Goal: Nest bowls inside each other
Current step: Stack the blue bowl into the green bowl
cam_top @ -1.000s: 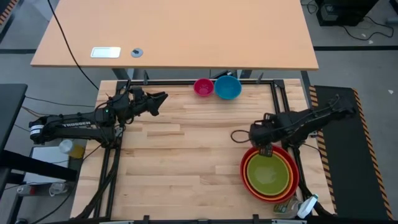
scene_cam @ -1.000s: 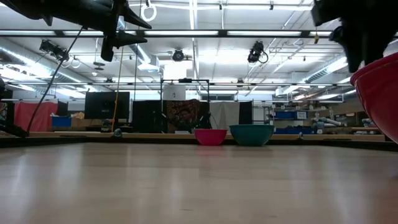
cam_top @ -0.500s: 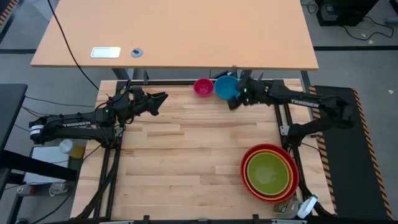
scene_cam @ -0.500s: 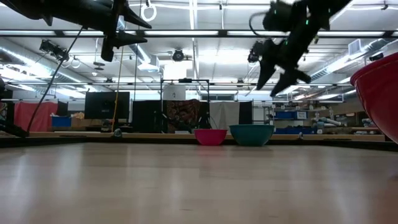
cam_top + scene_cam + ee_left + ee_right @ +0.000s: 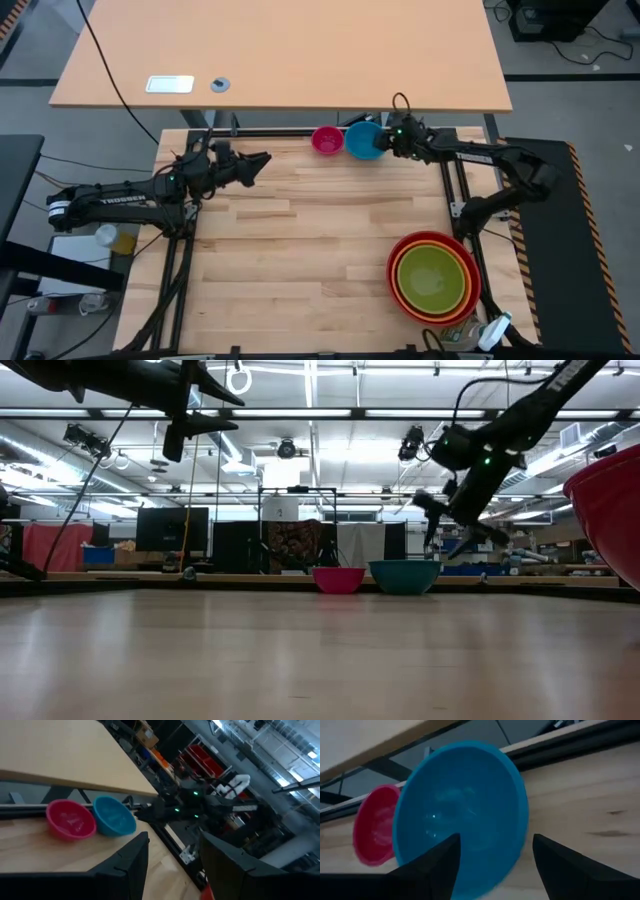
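The robot's right gripper will take hold of the blue bowl by its rim next, and then it should nest the blue bowl inside the lime green bowl (image 5: pixel 432 280).
The blue bowl (image 5: pixel 364 141) and the smaller pink bowl (image 5: pixel 327 140) stand side by side on their bases at the table's far edge. At the near right, the lime green bowl (image 5: pixel 432 280) sits nested inside the orange bowl (image 5: pixel 404 291). Both sit inside the red bowl (image 5: pixel 468 300). My right gripper (image 5: pixel 495 870) hovers open, slanting down just above the blue bowl's right rim (image 5: pixel 520 820), one finger over its hollow and one outside it. It shows above the bowl in the low view (image 5: pixel 452 525). My left gripper (image 5: pixel 262 160) waits open at the far left, pointing level.
A black frame rail (image 5: pixel 280 132) runs along the far edge just behind the two bowls, with a tan desk (image 5: pixel 290 50) beyond it. Bare wood (image 5: pixel 300 240) fills the table's middle. Small items (image 5: pixel 480 335) lie at the near right corner.
My right gripper has swung from above the nested stack at the near right toward the table's far edge. It has rolled over, come down, and now slants over the blue bowl's right rim. No bowl has moved.
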Robot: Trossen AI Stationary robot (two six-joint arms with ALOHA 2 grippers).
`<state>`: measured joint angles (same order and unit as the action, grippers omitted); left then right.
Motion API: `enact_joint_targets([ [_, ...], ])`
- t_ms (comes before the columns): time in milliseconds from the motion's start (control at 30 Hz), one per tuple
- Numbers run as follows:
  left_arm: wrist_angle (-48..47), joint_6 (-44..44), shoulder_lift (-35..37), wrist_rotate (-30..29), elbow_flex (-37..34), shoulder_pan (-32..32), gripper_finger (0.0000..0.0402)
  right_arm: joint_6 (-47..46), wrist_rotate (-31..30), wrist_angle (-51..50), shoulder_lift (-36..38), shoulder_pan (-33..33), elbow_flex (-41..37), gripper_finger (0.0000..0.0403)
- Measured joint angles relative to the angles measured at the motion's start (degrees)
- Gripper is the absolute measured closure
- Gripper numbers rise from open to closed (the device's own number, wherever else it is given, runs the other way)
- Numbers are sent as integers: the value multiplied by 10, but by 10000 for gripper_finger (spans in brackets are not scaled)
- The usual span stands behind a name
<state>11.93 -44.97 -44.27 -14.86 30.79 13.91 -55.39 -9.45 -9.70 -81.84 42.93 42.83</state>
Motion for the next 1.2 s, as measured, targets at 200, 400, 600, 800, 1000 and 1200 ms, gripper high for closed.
enact_joint_targets([
  [200, -3, 0, 0, 15, 0, 0, 223, -62, 5, 52, -82, 0, 0, 167],
  [400, -3, 0, 0, 15, 0, 0, 223, -101, 29, 74, -131, -1, 0, 244],
  [600, -1, 0, 0, 28, 0, 0, 223, -137, 27, 73, -132, -1, 0, 368],
  [800, 0, 1, 0, 54, 0, 0, 223, -136, -15, 21, -84, -1, 0, 368],
  [1000, 3, -2, 0, 54, 0, 0, 223, -34, -40, -29, 2, -23, 0, 380],
  [1200, 0, -5, 0, 10, 0, 0, 223, 207, 152, -30, 105, -66, 0, 378],
])
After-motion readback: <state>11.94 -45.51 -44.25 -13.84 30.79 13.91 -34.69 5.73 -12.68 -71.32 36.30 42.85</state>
